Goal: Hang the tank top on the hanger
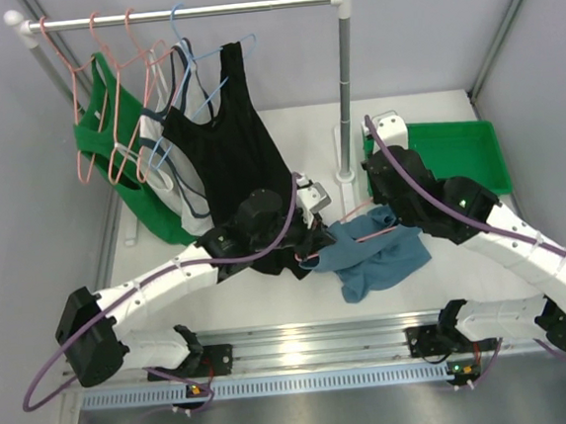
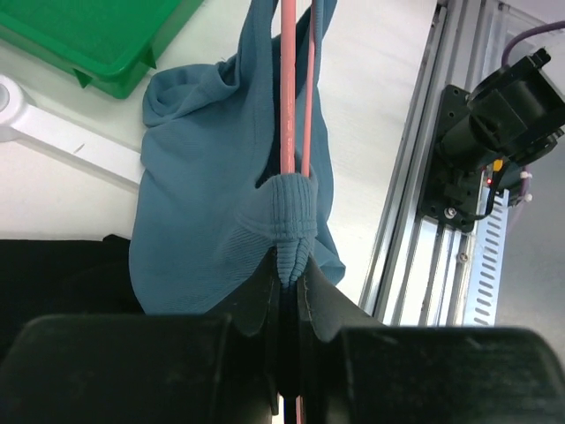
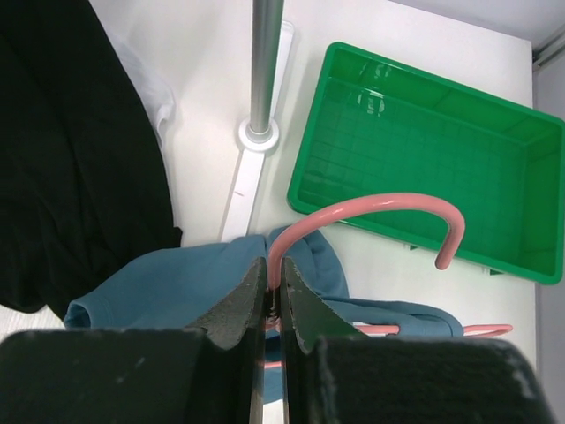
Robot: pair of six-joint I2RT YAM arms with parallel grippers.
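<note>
The ribbed shoulder strap and the hanger's wires inside it would come up together if I lifted my left gripper now, because the gripper pinches both.
The blue-teal tank top (image 1: 381,255) lies bunched on the table between my arms, draped over the salmon-pink hanger (image 1: 372,234). My left gripper (image 1: 314,252) is shut on a ribbed shoulder strap of the tank top (image 2: 291,231), with the hanger's wires (image 2: 288,97) running straight ahead through the fabric. My right gripper (image 1: 394,214) is shut on the hanger's neck just below its hook (image 3: 371,208); the tank top (image 3: 168,287) lies under and around the fingers.
A green bin (image 1: 456,152) sits at the right back, also in the right wrist view (image 3: 433,150). The rack's pole and base (image 1: 345,107) stand behind. A black tank top (image 1: 234,167), green and white tops and a light blue hanger (image 1: 201,70) hang at left.
</note>
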